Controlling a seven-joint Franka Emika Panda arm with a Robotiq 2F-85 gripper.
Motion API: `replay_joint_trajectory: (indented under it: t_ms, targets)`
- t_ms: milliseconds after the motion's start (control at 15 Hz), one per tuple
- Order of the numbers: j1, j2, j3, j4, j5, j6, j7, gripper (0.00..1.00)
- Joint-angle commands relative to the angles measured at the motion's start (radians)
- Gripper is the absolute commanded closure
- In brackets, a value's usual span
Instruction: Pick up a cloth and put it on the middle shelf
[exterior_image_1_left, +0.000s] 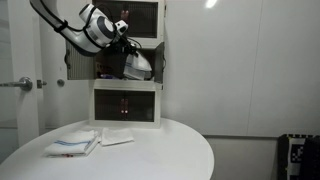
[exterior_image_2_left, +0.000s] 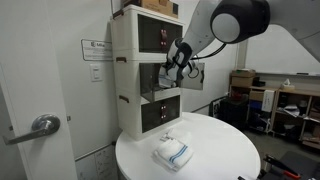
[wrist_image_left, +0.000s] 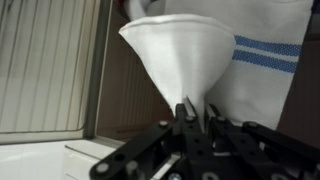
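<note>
I need to keep holding the white cloth with my gripper and should first lower it about 8 cm and move it about 5 cm outward onto the middle shelf (exterior_image_1_left: 112, 68), because the cloth hangs at the front of the shelf and would fall short if I released it now.
My gripper (wrist_image_left: 187, 108) is shut on a white cloth with blue stripes (wrist_image_left: 190, 55), which hangs from the fingers in front of the open middle shelf. In an exterior view the gripper (exterior_image_1_left: 130, 52) holds the cloth (exterior_image_1_left: 138, 66) at the opening of the middle shelf (exterior_image_1_left: 112, 68) of the white cabinet. In both exterior views the arm reaches to that shelf; the gripper (exterior_image_2_left: 180, 62) and the cloth (exterior_image_2_left: 191, 72) sit at its front. More folded cloths (exterior_image_1_left: 73, 144) lie on the round white table (exterior_image_1_left: 150, 160), also seen as a stack of cloths (exterior_image_2_left: 172, 152).
The white cabinet (exterior_image_2_left: 130, 60) stands at the table's back edge with a closed lower drawer (exterior_image_1_left: 125, 106) and an upper compartment (exterior_image_1_left: 135, 15). A door with a handle (exterior_image_2_left: 42, 125) is beside it. Shelving with boxes (exterior_image_2_left: 285, 100) stands beyond the table.
</note>
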Motion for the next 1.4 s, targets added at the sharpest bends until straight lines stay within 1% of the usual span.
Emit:
replay_joint_trajectory:
  t_ms: [0,200,267,400,867,933,1000,1133,1200,1267,1333]
  targets:
    - [0.01,0.121,-0.084,0.113,0.054,-0.041,0.057,0.97]
    - [-0.011,0.167,-0.084,0.152,0.053,-0.077,0.064,0.97]
    - [-0.024,0.176,-0.063,0.164,0.118,-0.089,-0.009,0.97]
    - [-0.044,0.199,-0.041,0.191,0.132,-0.11,-0.021,0.97]
    - [-0.155,0.273,0.057,0.338,0.111,-0.17,-0.052,0.97]
    - [-0.165,0.277,0.066,0.352,0.109,-0.178,-0.057,0.76]
    - [-0.181,0.274,0.084,0.366,0.101,-0.181,-0.074,0.64]
    - [-0.203,0.259,0.117,0.376,0.09,-0.179,-0.1,0.51]
    - [-0.214,0.251,0.135,0.379,0.083,-0.175,-0.117,0.42]
    - [-0.233,0.227,0.174,0.374,0.068,-0.17,-0.154,0.35]
    - [-0.246,0.208,0.207,0.366,0.056,-0.166,-0.184,0.27]
